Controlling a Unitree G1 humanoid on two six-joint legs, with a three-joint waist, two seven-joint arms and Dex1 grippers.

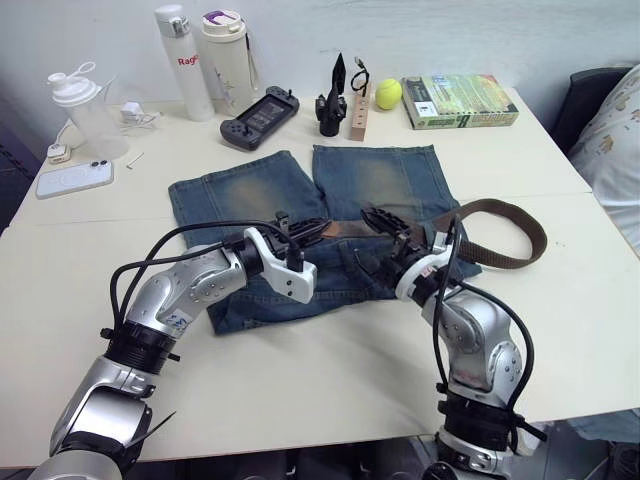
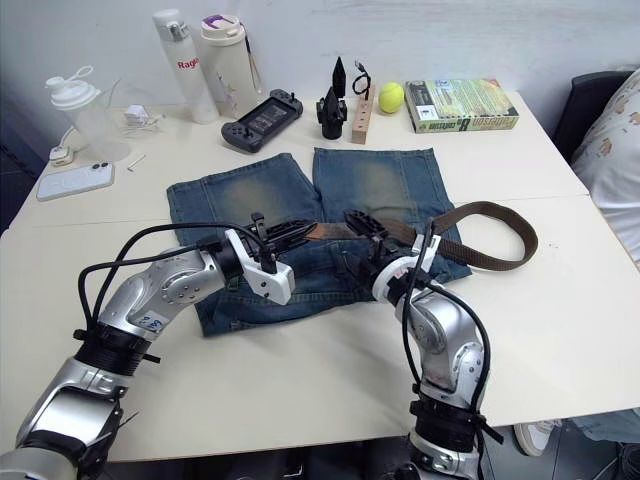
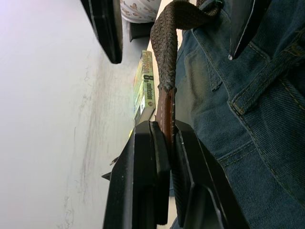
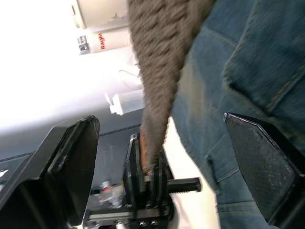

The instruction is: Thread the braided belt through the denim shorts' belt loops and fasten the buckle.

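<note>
My right gripper should next grab the belt by its woven part [image 4: 164,62] to help feed it through the denim shorts' belt loops.
The denim shorts [image 1: 240,190] lie flat on the white table, legs pointing away from me and the waistband nearest me. The braided belt [image 1: 520,222] curls in a loop off the shorts' right side and runs back across the waistband. My left gripper [image 1: 312,228] is shut on the belt's smooth leather end [image 3: 165,109] above the middle of the waistband. Just to its right, my right gripper [image 1: 385,220] is open, its fingers [image 4: 71,157] wide apart on either side of the woven strap [image 4: 162,47]. One belt loop [image 3: 259,81] shows on the denim. The buckle is hidden.
Along the table's far edge stand a shaker bottle [image 1: 85,115], a phone [image 1: 75,179], two white bottles [image 1: 185,62], a game controller [image 1: 260,117], a wooden block [image 1: 358,112], a tennis ball [image 1: 388,94] and a book [image 1: 460,101]. Bare tabletop [image 1: 330,360] lies in front.
</note>
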